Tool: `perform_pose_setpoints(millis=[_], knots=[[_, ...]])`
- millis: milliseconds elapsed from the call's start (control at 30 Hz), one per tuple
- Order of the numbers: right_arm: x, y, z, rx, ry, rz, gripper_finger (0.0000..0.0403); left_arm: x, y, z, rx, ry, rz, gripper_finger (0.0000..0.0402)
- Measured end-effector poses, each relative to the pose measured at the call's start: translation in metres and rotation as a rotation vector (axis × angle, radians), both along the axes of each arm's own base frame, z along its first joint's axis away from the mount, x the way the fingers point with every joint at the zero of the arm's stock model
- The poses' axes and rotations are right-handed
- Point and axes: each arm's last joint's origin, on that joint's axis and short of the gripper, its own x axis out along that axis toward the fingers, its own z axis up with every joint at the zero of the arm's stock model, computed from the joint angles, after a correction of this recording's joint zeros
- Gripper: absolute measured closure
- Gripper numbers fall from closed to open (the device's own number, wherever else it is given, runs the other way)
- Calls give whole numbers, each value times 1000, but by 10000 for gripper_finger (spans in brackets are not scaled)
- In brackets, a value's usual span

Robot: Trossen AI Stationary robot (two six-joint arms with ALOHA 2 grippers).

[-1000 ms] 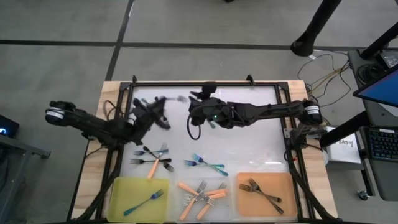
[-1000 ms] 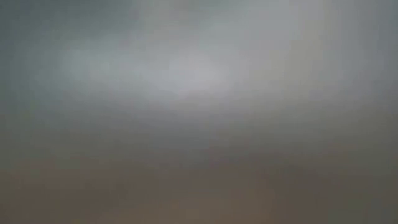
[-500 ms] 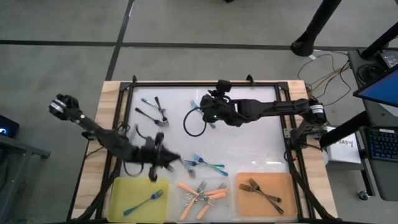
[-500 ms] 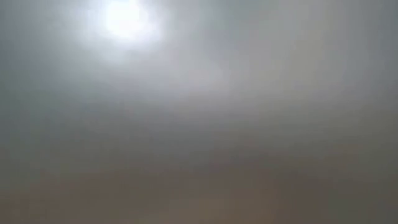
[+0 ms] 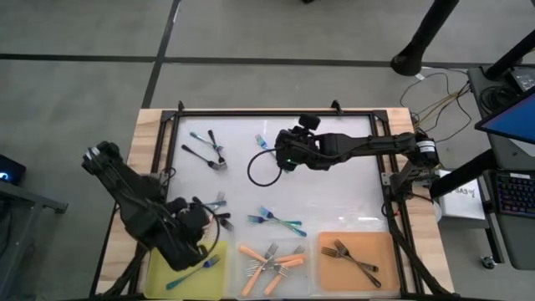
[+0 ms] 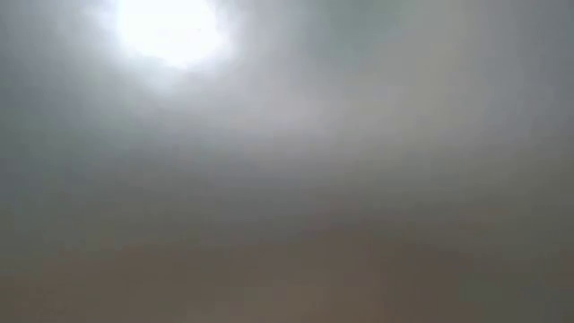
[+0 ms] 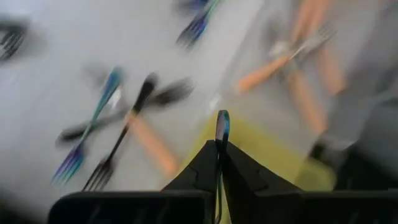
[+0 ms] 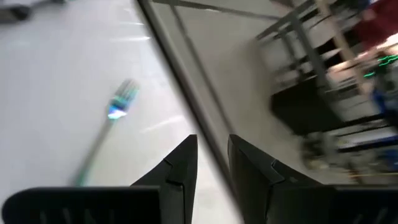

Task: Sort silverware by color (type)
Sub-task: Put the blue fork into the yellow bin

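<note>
The blue-teal fork's rounded end (image 7: 222, 120) hangs over the yellow tray's far edge, so my left gripper should lower the fork about 10 cm and move it about 8 cm inward, over the tray, before it opens.
My left gripper (image 5: 203, 237) (image 7: 219, 144) hangs over the far edge of the yellow tray (image 5: 167, 251), shut on a blue-teal fork. One blue fork (image 5: 194, 269) lies in that tray. A small pile of loose forks (image 5: 213, 203) rests on the white mat just beyond it. My right gripper (image 5: 274, 152) (image 8: 211, 140) is above the far middle of the mat, open with nothing between its fingers, beside a blue fork (image 8: 118, 102) lying flat. The low view shows only blur. My left gripper pinches the blue-teal fork between its two fingers, coming from above and slanting down. The fork lies across the fingers, and its rounded end (image 7: 222, 123) sticks out from between the fingertips. It is lifted clear above the yellow tray.
A clear tray with orange-handled forks (image 5: 272, 261) and an orange tray with dark forks (image 5: 355, 259) stand along the near edge. Dark and blue forks (image 5: 209, 150) lie at the far left, blue ones (image 5: 276, 220) mid-mat. A black cable loop (image 5: 261, 171) hangs below the right arm.
My left gripper has swung from the far left of the mat toward the near edge, to above the yellow tray, and has tipped from nearly level to pointing steeply down. My right gripper has drawn back a little toward the right edge and turned.
</note>
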Motion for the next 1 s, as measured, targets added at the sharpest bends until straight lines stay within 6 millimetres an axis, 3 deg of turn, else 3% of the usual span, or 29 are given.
perform_pose_setpoints(millis=[133,367,767,1000], knots=[[3,2,-5,86,-32,6,319,7,-16,-16,32,189,-10,402],[15,2,-27,92,49,28,327,22,-41,-61,-84,412,-41,402],[28,1,-53,89,133,34,314,39,-59,-88,-112,416,-143,401],[29,1,-55,95,124,24,315,39,-65,-94,-96,427,-181,364]])
